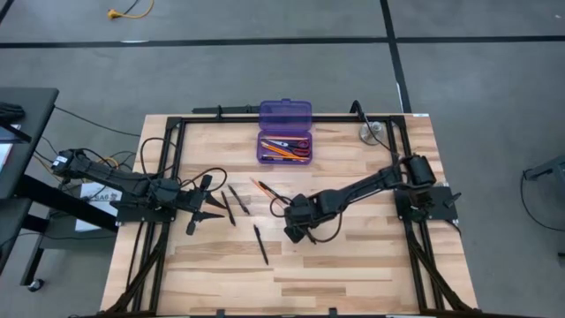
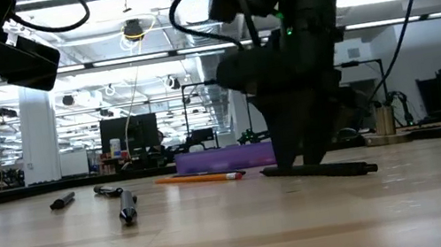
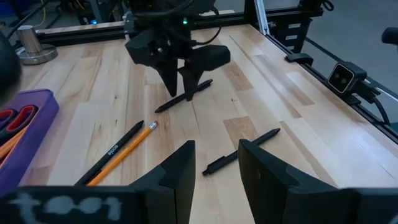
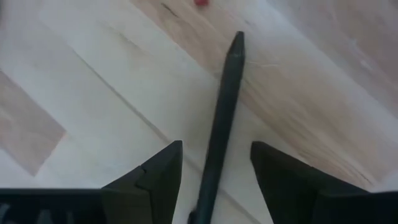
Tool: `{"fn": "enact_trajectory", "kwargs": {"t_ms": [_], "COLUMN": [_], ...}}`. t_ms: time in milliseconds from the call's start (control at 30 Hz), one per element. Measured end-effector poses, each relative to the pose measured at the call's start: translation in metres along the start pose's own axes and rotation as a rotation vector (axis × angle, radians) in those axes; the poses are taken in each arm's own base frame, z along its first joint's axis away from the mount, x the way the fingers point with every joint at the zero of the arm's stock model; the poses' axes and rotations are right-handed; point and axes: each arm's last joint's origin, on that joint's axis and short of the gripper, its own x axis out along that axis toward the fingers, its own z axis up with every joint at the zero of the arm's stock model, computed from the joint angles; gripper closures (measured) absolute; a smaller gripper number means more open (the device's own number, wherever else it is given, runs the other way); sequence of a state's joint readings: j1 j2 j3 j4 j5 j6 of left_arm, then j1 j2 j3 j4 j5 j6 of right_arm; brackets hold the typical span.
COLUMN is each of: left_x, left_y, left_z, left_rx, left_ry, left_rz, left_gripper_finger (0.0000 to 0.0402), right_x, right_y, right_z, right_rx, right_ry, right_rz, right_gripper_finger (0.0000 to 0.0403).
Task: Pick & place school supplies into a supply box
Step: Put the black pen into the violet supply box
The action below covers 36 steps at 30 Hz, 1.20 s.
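Note:
I will next grab the black pen by its body with my right gripper, to put the pen into the supply box [image 1: 284, 146].
The supply box [image 1: 284, 146] is a purple case that stands open at the table's far middle, with orange pencils and red-handled scissors inside. My right gripper [image 4: 214, 171] points down at mid-table, open. A black pen [image 4: 225, 106] lies flat on the wood between its fingers, and I see neither finger touching it. The low view shows that pen [image 2: 322, 168] under the fingertips. My left gripper [image 3: 217, 165] hovers open and empty at the left. Loose on the table are an orange pencil [image 3: 124, 155], a black pen [image 3: 241, 152] and two more pens [image 1: 233, 203].
A round metal disc [image 1: 371, 132] sits at the far right corner by the black frame rail [image 1: 265, 117]. Another pen [image 1: 260, 244] lies nearer the front. Bare wood [image 1: 353, 274] stretches along the near side.

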<state>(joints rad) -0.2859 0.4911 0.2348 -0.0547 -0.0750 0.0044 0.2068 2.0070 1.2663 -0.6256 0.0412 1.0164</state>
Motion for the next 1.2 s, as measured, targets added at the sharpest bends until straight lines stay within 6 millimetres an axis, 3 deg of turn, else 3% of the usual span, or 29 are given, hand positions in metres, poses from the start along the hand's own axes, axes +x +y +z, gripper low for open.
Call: {"fn": "enact_trajectory", "kwargs": {"t_ms": [233,567,933,1100,1200], "left_x": [0.0,0.0,0.0,0.0,0.0], "left_y": [0.0,0.0,0.0,0.0,0.0], "left_z": [0.0,0.0,-0.001,-0.001,-0.001], "left_rx": [0.0,0.0,0.001,0.002,0.002], "left_ry": [0.0,0.001,0.01,0.009,0.009], "left_rz": [0.0,0.0,0.0,0.0,0.0], "left_gripper_finger": [0.029,0.029,0.029,0.029,0.029], "right_x": [0.012,0.001,-0.016,-0.035,-0.048], "right_y": [-0.008,-0.011,-0.022,-0.03,-0.033], "right_z": [0.004,0.005,0.007,0.026,0.048], "right_rx": [0.017,-0.004,-0.034,-0.063,-0.103], "right_ry": [0.042,-0.027,-0.066,-0.102,-0.141], "right_rz": [-0.069,-0.103,-0.18,-0.238,-0.255], "right_gripper_finger": [0.0252,0.0389,0.0394,0.0398,0.0398]}}
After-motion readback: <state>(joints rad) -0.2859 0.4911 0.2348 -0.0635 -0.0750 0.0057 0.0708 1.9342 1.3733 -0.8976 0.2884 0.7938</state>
